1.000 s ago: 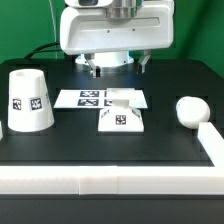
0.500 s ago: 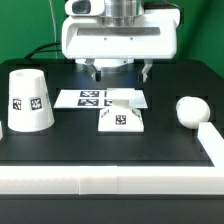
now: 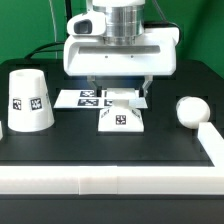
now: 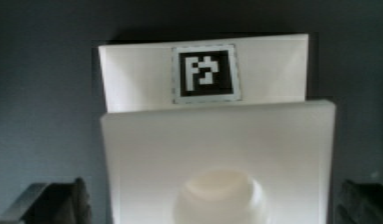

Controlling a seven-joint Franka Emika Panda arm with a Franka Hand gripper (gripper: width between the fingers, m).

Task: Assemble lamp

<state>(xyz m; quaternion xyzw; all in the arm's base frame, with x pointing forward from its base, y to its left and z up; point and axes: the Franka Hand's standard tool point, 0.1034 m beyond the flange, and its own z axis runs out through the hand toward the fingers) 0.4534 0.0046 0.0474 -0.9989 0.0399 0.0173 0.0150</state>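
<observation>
My gripper grips the base by the sides of its upper block next, which leaves the lamp base's round socket free for the ball bulb [image 3: 190, 110].
The low square lamp base [image 3: 121, 116] sits mid-table with a tag on its front. In the wrist view the base [image 4: 214, 150] fills the frame, its tag and round socket showing. My gripper [image 3: 119, 92] hangs open just behind and above the base, with its dark fingers [image 4: 55, 205] on either side of the base and nothing held. The tapered shade [image 3: 28, 100] stands at the exterior view's left. The ball bulb [image 3: 190, 110] lies at the exterior view's right.
The marker board [image 3: 85, 98] lies flat behind the base, partly under the gripper. A white rail [image 3: 110, 183] runs along the table's front, with a raised white block [image 3: 212, 140] at the exterior view's right corner.
The gripper has come down and forward toward the base, now covering more of the marker board. The lamp parts have not moved.
</observation>
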